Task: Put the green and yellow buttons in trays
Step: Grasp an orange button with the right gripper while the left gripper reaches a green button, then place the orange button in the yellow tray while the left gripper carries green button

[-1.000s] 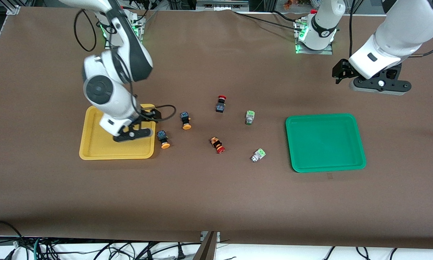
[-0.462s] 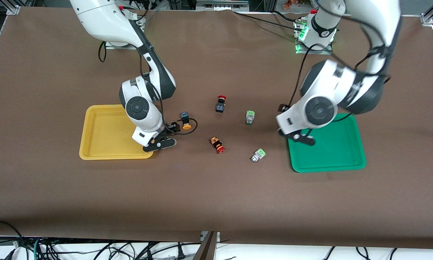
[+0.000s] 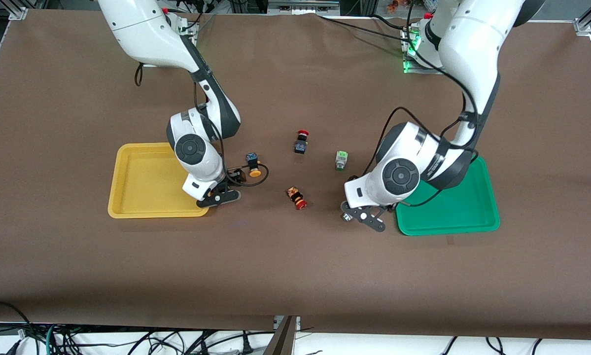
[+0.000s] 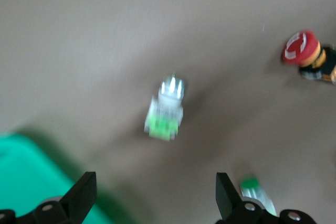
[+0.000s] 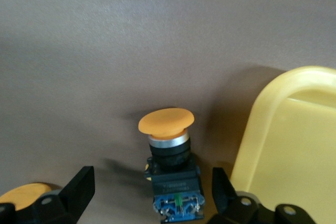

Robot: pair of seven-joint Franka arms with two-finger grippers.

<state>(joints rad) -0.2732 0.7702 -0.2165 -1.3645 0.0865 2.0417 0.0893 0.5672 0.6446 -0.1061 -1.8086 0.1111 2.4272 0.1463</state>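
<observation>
My right gripper will next close on the yellow button between its open fingers, then move over the yellow tray with it.
My right gripper is open, beside the yellow tray. In the right wrist view its fingers stand either side of one yellow button without touching it; the hand hides this button in the front view. The second yellow button lies farther from the front camera. My left gripper is open, beside the green tray. It is close to the nearer green button, of which only the silver barrel shows in the front view. The second green button lies farther from the front camera.
Two red-capped switches lie mid-table, one farther from the front camera and one nearer, between the yellow and green buttons. Both trays hold nothing. A cable loops from the right wrist beside the second yellow button.
My left arm swung in from its end of the table, over the green tray's corner, to the nearer green button. My right gripper moved off the yellow tray to the yellow button and now holds still.
</observation>
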